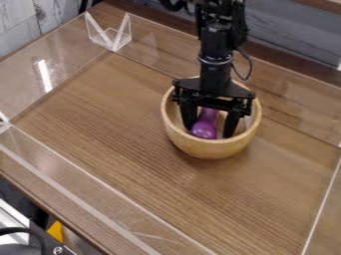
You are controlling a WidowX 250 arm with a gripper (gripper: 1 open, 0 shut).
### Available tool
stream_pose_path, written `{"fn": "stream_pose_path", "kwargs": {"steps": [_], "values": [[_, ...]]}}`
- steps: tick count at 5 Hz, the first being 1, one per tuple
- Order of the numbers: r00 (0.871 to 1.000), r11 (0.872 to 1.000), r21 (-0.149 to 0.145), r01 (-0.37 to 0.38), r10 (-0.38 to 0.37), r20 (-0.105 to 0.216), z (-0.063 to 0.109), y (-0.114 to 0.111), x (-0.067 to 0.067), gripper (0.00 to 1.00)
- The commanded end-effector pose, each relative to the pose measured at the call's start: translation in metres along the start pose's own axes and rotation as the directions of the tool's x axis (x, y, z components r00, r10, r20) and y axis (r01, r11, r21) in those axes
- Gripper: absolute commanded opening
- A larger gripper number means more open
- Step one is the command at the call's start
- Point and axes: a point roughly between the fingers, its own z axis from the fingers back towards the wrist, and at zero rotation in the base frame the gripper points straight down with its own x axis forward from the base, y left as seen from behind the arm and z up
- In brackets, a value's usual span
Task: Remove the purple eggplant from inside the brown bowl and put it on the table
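Observation:
My gripper is going to grip the eggplant by its narrow upper end next, to lift it out of the brown bowl [202, 148].
The brown bowl [202, 148] sits on the table [114, 149], right of centre. The purple eggplant [202, 128] lies inside it, on the bowl's floor. My gripper [210, 124] points straight down into the bowl, and its black fingers [182, 112] stand spread on either side of the eggplant. The jaws are open and do not pinch the eggplant. Part of the eggplant is hidden behind the fingers.
Clear acrylic walls [60, 62] run around the tabletop's edges. A clear acrylic angled piece [107, 32] stands at the back left corner. Bare wood-grain surface lies left of and in front of the bowl.

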Motion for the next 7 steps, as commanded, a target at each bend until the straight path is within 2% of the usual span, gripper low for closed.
{"fn": "stream_pose_path", "kwargs": {"steps": [1,7], "values": [[0.999,1.0,-0.013,-0.015,0.016,0.045,0.012,0.0006,0.0098,1.0],[0.997,0.998,-0.007,-0.063,0.063,0.038,0.01,0.0032,0.0145,1.0]]}}
